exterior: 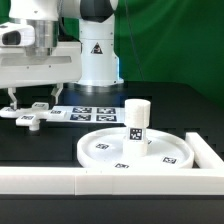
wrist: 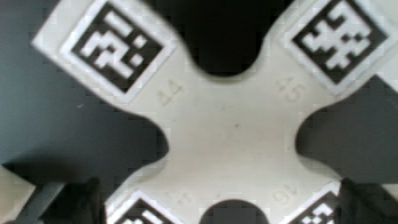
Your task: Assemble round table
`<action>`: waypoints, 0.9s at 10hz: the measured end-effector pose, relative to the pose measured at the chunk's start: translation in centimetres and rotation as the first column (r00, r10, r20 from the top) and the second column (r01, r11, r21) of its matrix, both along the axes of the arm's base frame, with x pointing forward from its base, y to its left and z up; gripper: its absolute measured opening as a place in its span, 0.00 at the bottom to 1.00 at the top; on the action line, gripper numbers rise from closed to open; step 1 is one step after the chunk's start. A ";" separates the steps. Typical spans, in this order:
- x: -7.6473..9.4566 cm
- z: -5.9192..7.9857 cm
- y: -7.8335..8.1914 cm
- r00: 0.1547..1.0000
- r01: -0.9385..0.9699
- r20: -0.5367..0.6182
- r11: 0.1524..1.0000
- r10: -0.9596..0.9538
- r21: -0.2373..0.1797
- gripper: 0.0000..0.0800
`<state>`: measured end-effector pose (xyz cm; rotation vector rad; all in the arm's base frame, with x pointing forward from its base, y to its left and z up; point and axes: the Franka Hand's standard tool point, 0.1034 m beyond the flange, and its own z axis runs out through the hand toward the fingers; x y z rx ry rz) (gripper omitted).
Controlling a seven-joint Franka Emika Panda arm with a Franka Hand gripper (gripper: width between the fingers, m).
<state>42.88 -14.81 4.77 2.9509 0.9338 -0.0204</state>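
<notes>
My gripper grabs the cross-shaped piece by its narrow middle (exterior: 35,113) next, to set the cross-shaped piece onto the short cylindrical post (exterior: 137,118).
The flat white cross-shaped piece (exterior: 36,114) lies on the black table at the exterior view's left. In the wrist view it fills the frame (wrist: 222,120), with tags on its arms. My gripper (exterior: 27,100) hangs just above it, open, with its fingers (wrist: 57,196) spread on either side of the piece's near arms; I cannot tell whether they touch it. The large rimmed round disc (exterior: 105,150) lies at the front middle. The short cylindrical post (exterior: 137,118) stands upright on it, carrying a tag.
The marker board (exterior: 88,113) lies flat behind the disc, in front of the robot base (exterior: 97,55). A long white rail (exterior: 60,182) runs along the table's front edge and turns up the exterior view's right side (exterior: 208,150).
</notes>
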 end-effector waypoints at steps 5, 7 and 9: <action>-0.6 -0.7 -0.3 1.000 -0.002 -0.018 1.000 0.002 0.001 0.81; -0.3 -0.6 -0.5 1.000 0.000 -0.015 1.000 0.000 0.000 0.81; -0.4 -0.9 -0.5 1.000 0.000 -0.019 1.000 0.000 0.000 0.81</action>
